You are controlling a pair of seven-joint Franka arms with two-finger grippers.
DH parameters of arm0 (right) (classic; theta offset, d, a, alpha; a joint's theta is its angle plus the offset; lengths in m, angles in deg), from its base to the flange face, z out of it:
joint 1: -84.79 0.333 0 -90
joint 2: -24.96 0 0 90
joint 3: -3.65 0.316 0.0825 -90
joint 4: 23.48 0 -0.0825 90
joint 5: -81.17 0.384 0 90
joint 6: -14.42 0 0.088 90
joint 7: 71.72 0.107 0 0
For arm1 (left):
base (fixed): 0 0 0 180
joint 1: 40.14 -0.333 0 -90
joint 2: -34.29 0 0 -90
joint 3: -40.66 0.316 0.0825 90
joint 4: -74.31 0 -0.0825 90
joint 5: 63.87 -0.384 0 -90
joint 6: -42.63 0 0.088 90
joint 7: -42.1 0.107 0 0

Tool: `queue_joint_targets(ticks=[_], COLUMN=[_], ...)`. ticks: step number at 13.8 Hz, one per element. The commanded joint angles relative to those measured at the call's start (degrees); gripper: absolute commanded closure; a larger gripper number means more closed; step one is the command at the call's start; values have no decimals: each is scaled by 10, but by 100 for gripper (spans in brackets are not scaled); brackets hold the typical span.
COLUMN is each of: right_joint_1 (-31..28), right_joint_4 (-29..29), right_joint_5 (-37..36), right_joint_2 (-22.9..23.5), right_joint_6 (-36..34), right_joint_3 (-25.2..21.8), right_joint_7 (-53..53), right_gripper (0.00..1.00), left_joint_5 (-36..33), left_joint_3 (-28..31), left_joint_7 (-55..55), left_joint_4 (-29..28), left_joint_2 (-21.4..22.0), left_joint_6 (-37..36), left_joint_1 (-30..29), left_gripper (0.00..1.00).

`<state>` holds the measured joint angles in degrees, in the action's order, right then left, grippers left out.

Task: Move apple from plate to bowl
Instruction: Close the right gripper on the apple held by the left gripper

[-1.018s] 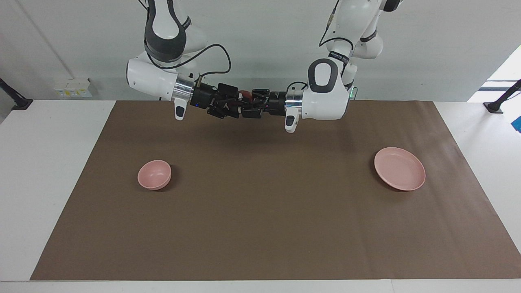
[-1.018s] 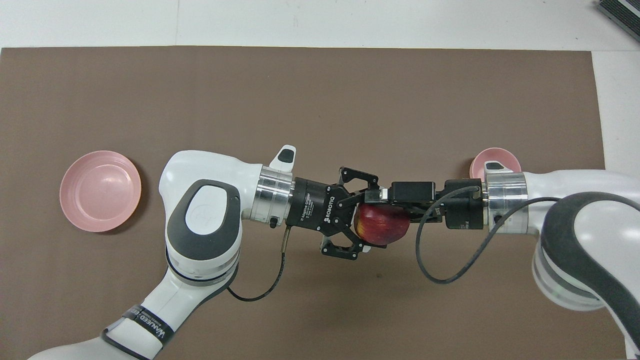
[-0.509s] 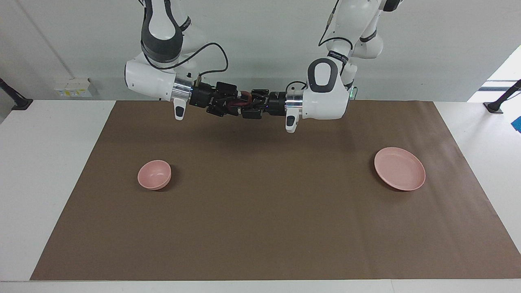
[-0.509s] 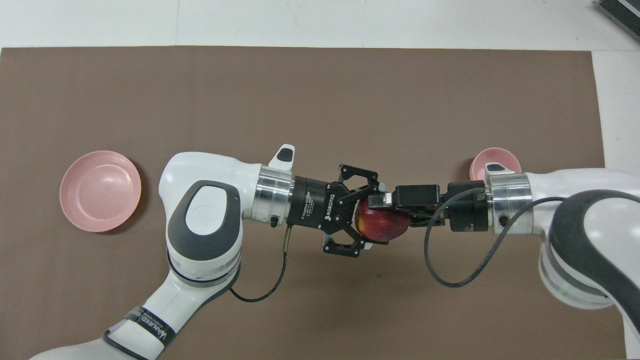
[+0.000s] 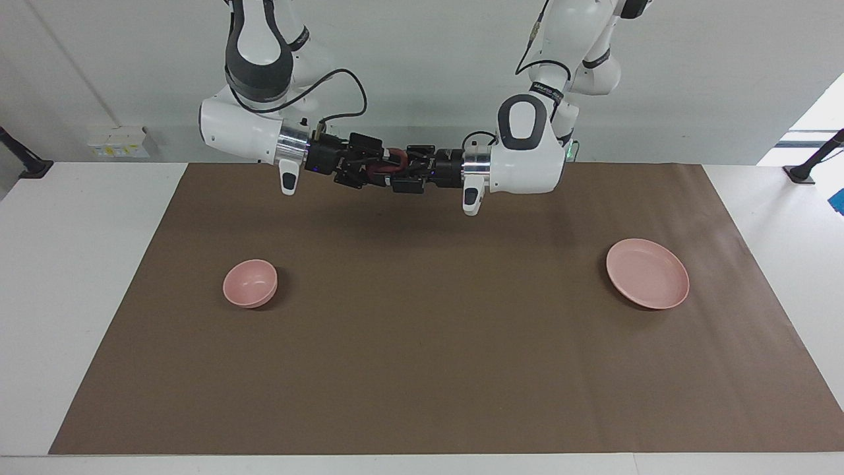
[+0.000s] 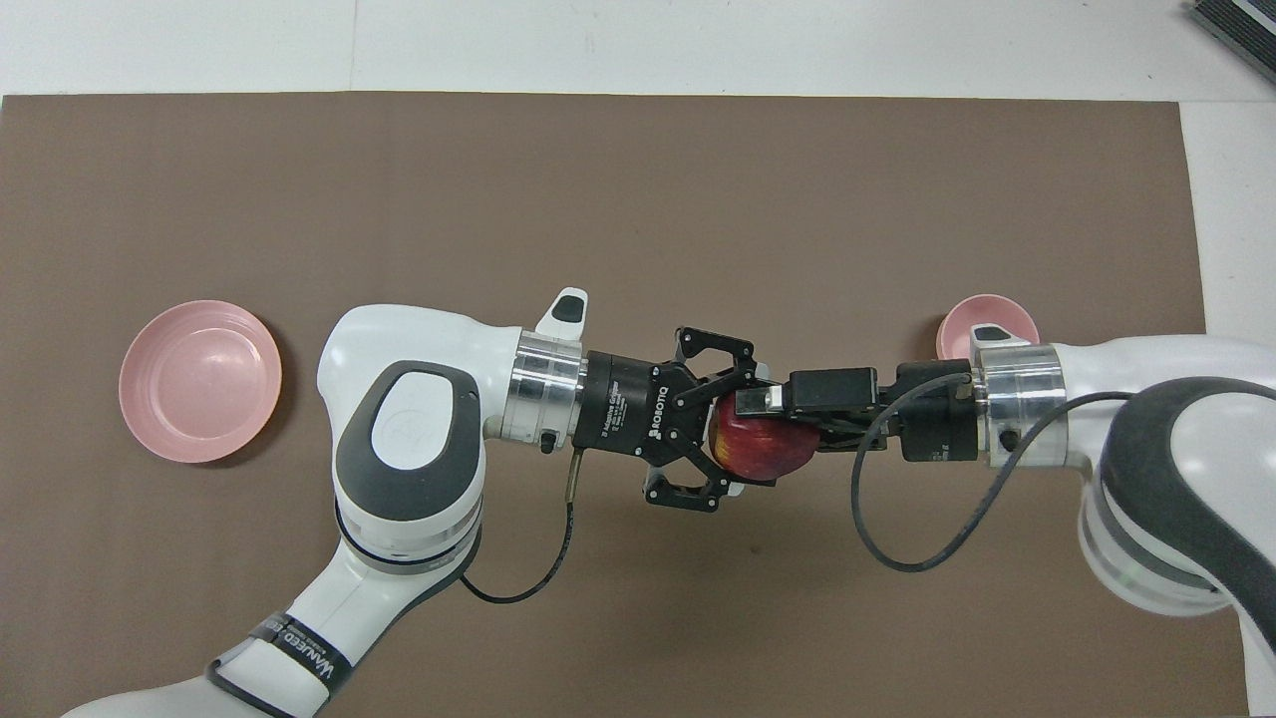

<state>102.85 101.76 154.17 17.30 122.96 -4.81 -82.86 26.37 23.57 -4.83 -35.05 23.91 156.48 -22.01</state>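
I should open my left gripper. The right gripper's finger is across the dark red apple (image 6: 766,451).
The dark red apple (image 6: 766,451) (image 5: 395,157) hangs in the air over the middle of the brown mat (image 6: 638,199), held between both grippers. My left gripper (image 6: 740,435) (image 5: 399,167) is shut on it from the left arm's end. My right gripper (image 6: 766,427) (image 5: 389,165) meets it from the right arm's end, one finger (image 6: 756,400) lying across the apple's top, and grips it too. The pale pink plate (image 6: 199,381) (image 5: 647,274) lies bare toward the left arm's end. The small pink bowl (image 5: 250,284) (image 6: 989,313) sits toward the right arm's end, partly covered by the right wrist from above.
A black cable (image 6: 897,519) loops down from the right wrist, and another (image 6: 538,568) from the left wrist. The mat lies on a white table (image 5: 79,264). A dark object (image 6: 1236,25) sits at the table's corner farthest from the robots.
My right gripper has drawn back slightly from the left gripper and closed over the apple. Both hands have stayed at the same height. The left grip has not changed.
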Motion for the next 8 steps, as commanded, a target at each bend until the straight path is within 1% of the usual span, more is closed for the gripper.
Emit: queue_joint_targets(ticks=[1, 2, 3, 7, 8], right_joint_1=[-6, -6, -7, -14, -15], right_joint_4=[5, 5, 5, 5, 4], right_joint_5=[6, 6, 6, 0, -2], right_joint_2=[-7, -7, -7, -6, -6], right_joint_6=[-9, -9, -9, -11, -12], right_joint_3=[3, 3, 2, 2, 1], right_joint_7=[3, 3, 4, 2, 1], right_gripper=[100, 100, 100, 100, 100], left_joint_5=[11, 11, 10, -3, -24], left_joint_3=[4, 5, 4, 9, 10], left_joint_7=[-1, -3, -7, -7, -8], left_joint_4=[-16, -16, -16, -26, -30], left_joint_2=[20, 23, 25, 29, 36], left_joint_6=[17, 28, 40, 25, 26], left_joint_1=[10, 11, 11, 1, -5], left_gripper=[71, 1, 0, 0, 0])
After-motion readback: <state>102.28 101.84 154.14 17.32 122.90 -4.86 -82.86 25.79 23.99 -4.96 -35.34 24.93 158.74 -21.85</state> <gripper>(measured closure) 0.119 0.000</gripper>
